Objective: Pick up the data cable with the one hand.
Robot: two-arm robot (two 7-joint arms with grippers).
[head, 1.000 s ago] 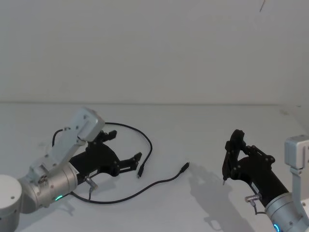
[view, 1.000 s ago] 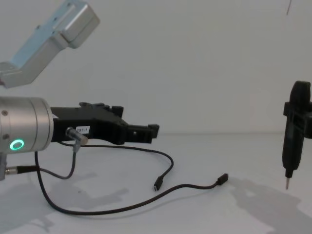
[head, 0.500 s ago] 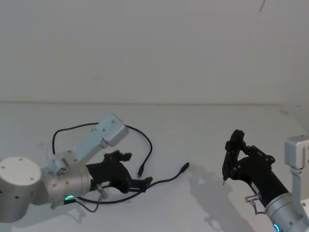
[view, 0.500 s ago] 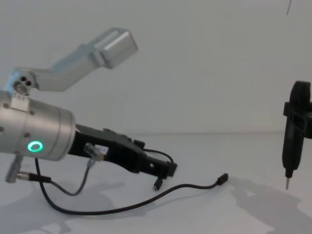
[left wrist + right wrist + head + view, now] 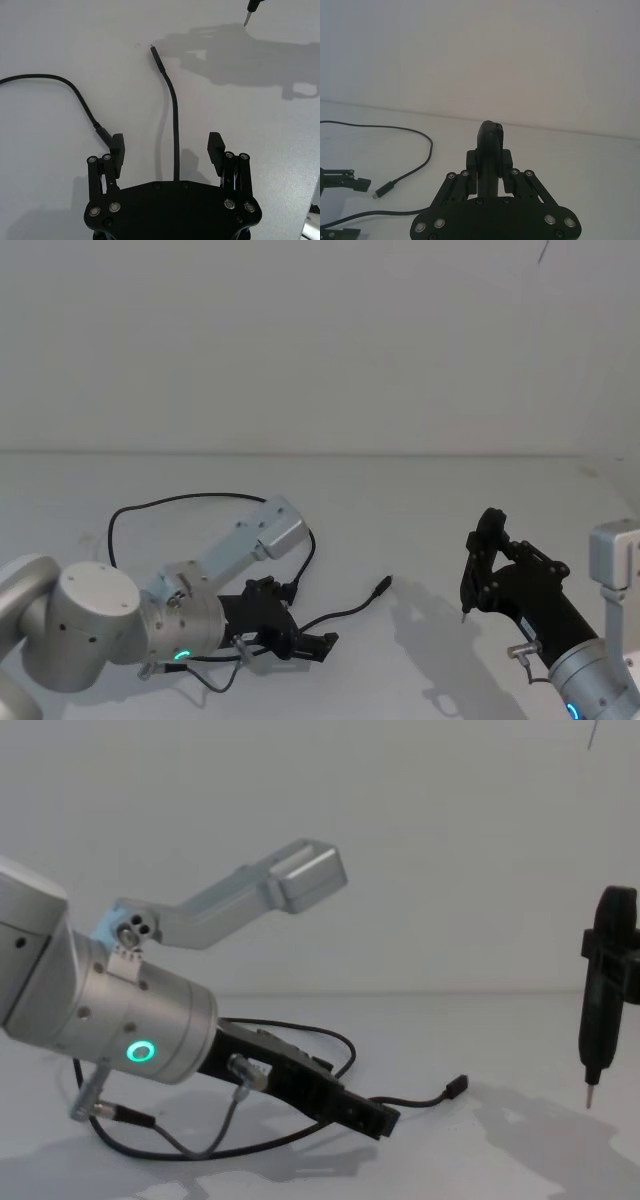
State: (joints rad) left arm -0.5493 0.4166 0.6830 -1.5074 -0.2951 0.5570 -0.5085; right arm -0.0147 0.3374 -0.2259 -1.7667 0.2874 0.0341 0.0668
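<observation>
I will grab the data cable by its straight black cord (image 5: 176, 135) with my left gripper next. Then I can pick it up and its plug (image 5: 157, 58) stays free.
The data cable (image 5: 200, 498) is a thin black cord lying in a loose loop on the white table (image 5: 420, 500). One small plug (image 5: 383, 586) rests near the table's middle, the other (image 5: 103, 133) lies beside a left fingertip. My left gripper (image 5: 166, 144) hangs open, low over the table, and a straight stretch of the cable (image 5: 176, 125) runs between its two fingers (image 5: 117, 145) without touching them. From the head, that left gripper (image 5: 303, 622) sits front left; from the chest, the left gripper (image 5: 375, 1118) points right and slightly down. My right gripper (image 5: 482, 562) stays at the right, shut on a black pen-shaped tool (image 5: 600, 1010).
The pen-shaped tool's thin metal tip (image 5: 589, 1097) points down just above the table (image 5: 520, 1050), right of the cable's plug (image 5: 458, 1084). The left arm's silver wrist-camera mount (image 5: 300, 878) rises over the cable. A plain white wall stands behind the table.
My left arm has swung forward, right and down from beside the loop. Its open fingers now straddle the cable's straight stretch. The right arm and its tool have not moved.
</observation>
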